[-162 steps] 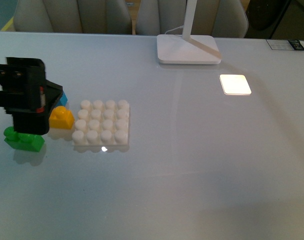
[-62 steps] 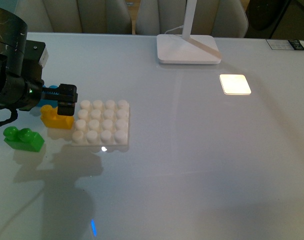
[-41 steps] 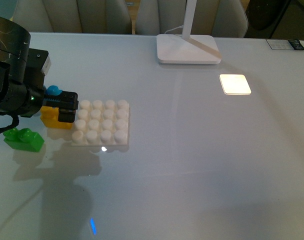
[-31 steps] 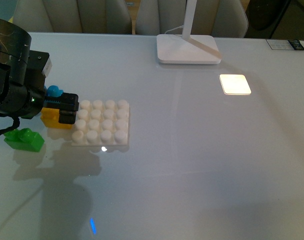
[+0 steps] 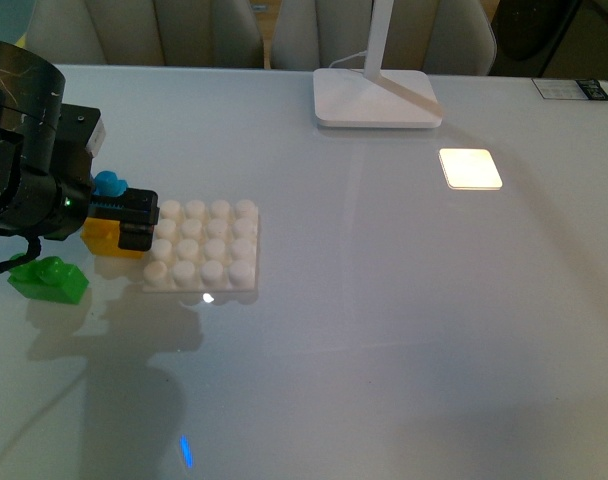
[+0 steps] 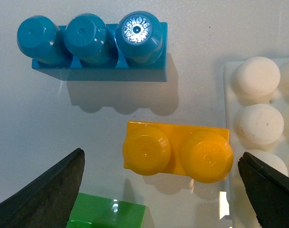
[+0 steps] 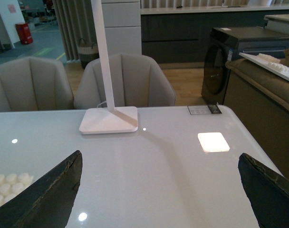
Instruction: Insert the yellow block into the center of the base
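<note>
My left gripper grabs the yellow block (image 6: 178,152) by its two short ends next, to insert it into the center of the base.
The yellow block (image 6: 178,152), a two-stud brick, lies flat on the table right beside the white studded base (image 6: 258,128), apart from it. My left gripper (image 6: 158,192) hangs open above the block, one fingertip (image 6: 44,194) out on each side, neither touching it. In the front view the left gripper (image 5: 134,221) covers most of the yellow block (image 5: 101,236), left of the base (image 5: 202,248). My right gripper (image 7: 158,194) is open and empty over bare table, with a corner of the base (image 7: 6,185) in its view. It is out of the front view.
A blue three-stud brick (image 6: 94,45) lies just beyond the yellow block and a green brick (image 5: 49,280) just in front of it. A white lamp foot (image 5: 377,98) stands at the back of the table, with a bright light patch (image 5: 470,168) to its right.
The left arm has swung round over the bricks, and in the last second its gripper settled slightly lower over the yellow block. The bricks and base have not moved.
</note>
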